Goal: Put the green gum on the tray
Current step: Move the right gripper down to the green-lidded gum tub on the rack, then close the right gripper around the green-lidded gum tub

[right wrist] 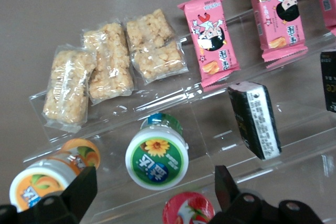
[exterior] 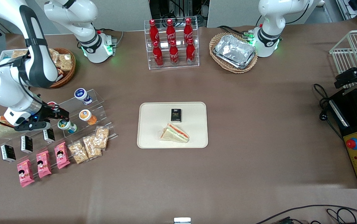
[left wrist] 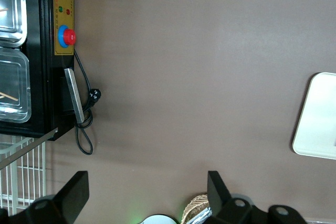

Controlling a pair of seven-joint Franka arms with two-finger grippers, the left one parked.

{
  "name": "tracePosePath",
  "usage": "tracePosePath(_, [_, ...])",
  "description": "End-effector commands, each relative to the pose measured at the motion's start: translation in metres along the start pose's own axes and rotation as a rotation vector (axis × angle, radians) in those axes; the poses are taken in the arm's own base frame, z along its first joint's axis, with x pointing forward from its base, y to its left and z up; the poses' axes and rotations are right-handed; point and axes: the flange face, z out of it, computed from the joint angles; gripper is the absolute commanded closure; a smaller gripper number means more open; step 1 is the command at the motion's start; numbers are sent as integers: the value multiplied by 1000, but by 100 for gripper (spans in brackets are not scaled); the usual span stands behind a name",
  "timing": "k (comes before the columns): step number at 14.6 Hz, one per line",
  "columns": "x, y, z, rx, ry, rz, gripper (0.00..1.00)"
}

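Observation:
The green gum should go on the tray [exterior: 153, 124], so the robot's right gripper needs to grab it by its white cap [exterior: 62, 124] next.
The green gum [exterior: 67, 125] [right wrist: 156, 157] lies on its side on a step of the clear acrylic stand [exterior: 102, 101], its white cap with the green label facing my wrist camera. My right gripper [exterior: 54, 119] [right wrist: 154, 182] hovers just above and beside the gum, toward the working arm's end of the table. It is open, one finger on each side of the gum's cap and nothing held. The cream-white tray [exterior: 153, 124] [left wrist: 320, 119] lies flat at the table's middle, carrying a sandwich [exterior: 174, 133] and a small black box [exterior: 176, 115].
An orange-capped bottle [exterior: 87, 116] [right wrist: 44, 179], a blue-capped one [exterior: 82, 95] and a red-capped one [right wrist: 188, 209] share the stand. Cereal bars [exterior: 88, 144], pink packets [exterior: 43, 163] and black boxes [exterior: 26, 143] fill the lower steps. Cola bottles [exterior: 170, 42] and a foil-tray basket [exterior: 234, 51] stand farther back.

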Motion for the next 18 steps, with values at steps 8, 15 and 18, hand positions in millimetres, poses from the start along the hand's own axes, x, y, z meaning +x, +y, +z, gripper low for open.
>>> tracePosePath(8, [-4,-4,32,3,11,-7,0])
tracePosePath(15, [-3,-3,44,1,13,-7,0])
tracePosePath(18, [-3,-3,44,1,15,-7,5])
